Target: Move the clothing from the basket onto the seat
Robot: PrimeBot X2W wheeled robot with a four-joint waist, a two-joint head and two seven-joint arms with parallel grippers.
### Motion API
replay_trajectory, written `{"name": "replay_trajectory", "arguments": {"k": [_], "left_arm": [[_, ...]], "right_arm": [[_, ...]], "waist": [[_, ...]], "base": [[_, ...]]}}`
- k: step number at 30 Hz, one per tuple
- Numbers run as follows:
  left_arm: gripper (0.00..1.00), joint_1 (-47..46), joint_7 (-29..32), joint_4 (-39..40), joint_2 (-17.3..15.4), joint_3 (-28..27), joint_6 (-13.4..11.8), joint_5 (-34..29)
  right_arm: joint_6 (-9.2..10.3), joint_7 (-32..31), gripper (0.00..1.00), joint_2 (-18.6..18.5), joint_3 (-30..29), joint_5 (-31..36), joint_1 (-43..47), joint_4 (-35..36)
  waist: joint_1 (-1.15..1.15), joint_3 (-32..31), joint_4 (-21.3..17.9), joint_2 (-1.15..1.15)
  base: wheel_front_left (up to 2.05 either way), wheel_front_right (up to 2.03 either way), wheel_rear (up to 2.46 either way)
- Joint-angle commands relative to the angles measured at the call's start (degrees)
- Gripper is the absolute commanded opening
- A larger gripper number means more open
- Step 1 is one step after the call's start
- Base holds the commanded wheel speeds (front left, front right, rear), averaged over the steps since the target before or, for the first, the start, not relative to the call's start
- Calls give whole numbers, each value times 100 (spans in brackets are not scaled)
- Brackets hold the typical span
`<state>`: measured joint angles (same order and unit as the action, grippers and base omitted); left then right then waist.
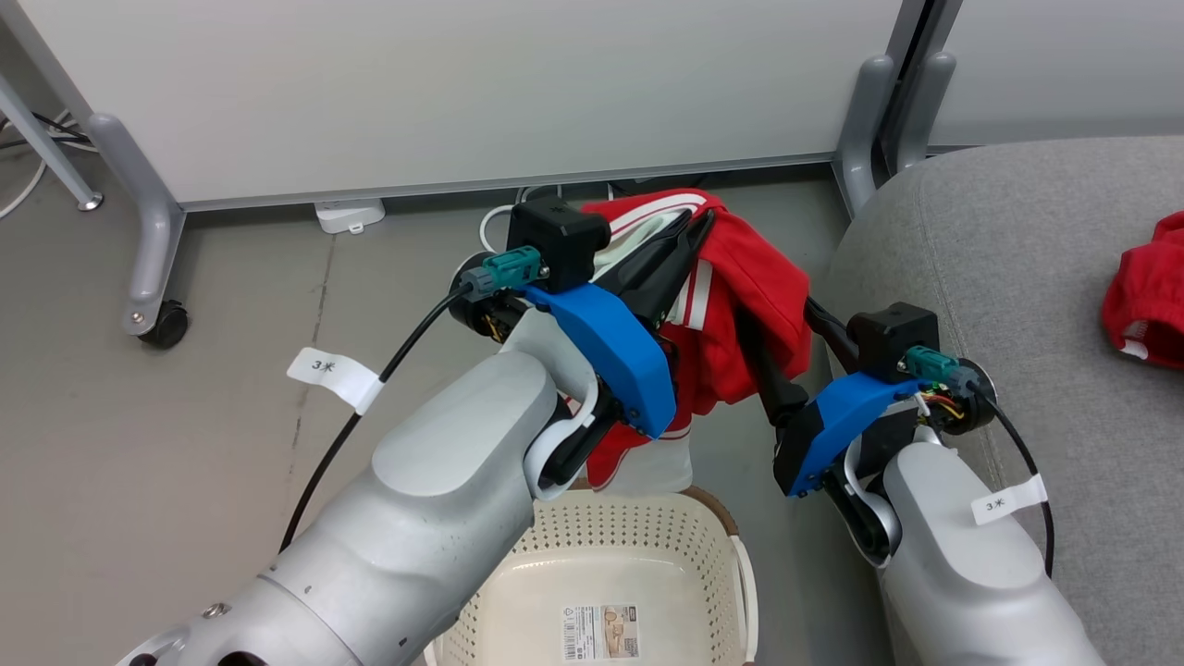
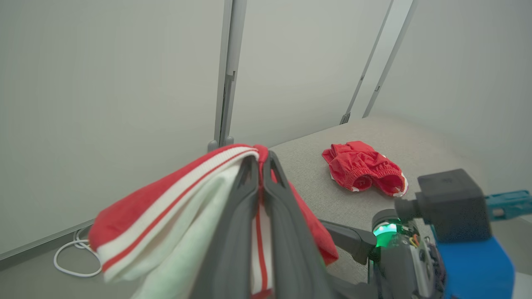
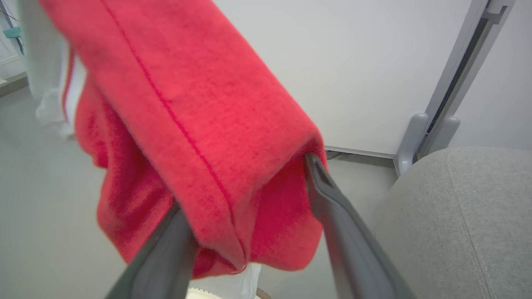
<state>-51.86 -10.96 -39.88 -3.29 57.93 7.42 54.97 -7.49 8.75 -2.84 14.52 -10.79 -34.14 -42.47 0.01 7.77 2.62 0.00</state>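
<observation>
I should grab the garment's draped red fold with my right gripper next. Then I can carry the striped red garment onto the grey seat point(image 1: 999, 240) point(image 3: 457, 216).
My left gripper point(image 1: 698, 227) is shut on a red garment with white stripes and panels point(image 1: 740, 277), which hangs above the cream basket point(image 1: 740, 564). In the left wrist view the closed fingers point(image 2: 260, 160) pinch its striped edge point(image 2: 166, 207). To its right, my right gripper point(image 1: 782, 342) is open. In the right wrist view its spread fingers point(image 3: 245, 182) sit under a draped red fold point(image 3: 187, 104). A second red garment with white trim point(image 1: 1142, 301) point(image 2: 363, 174) lies crumpled on the grey seat point(image 1: 999, 240) point(image 3: 457, 216). The visible part of the basket floor holds just a label.
White partition panels stand close behind, on grey feet point(image 1: 139, 213) with a caster point(image 1: 166, 324). A white plug block point(image 1: 350, 215) and a looped white cable point(image 2: 75, 257) lie on the grey floor at their base. The seat's rounded edge is right beside my right arm.
</observation>
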Motion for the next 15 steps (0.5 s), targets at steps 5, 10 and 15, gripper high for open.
{"name": "replay_trajectory", "arguments": {"k": [5,10,15], "left_arm": [[0,-48,-45,53,4,95,7,61],[0,-12,-49,0,-25,133,7,84],[0,30,-97,-58,-61,138,7,80]], "right_arm": [[-1,259,0,-8,229,-479,-350,-527],[-2,430,0,-8,463,-750,-475,-785],[-1,537,0,-8,682,-906,-546,-919]], "waist": [[-1,-74,-8,0],[-1,-149,-54,0],[-1,-195,-125,0]], "base": [[0,0,0],[0,0,0],[0,0,0]]}}
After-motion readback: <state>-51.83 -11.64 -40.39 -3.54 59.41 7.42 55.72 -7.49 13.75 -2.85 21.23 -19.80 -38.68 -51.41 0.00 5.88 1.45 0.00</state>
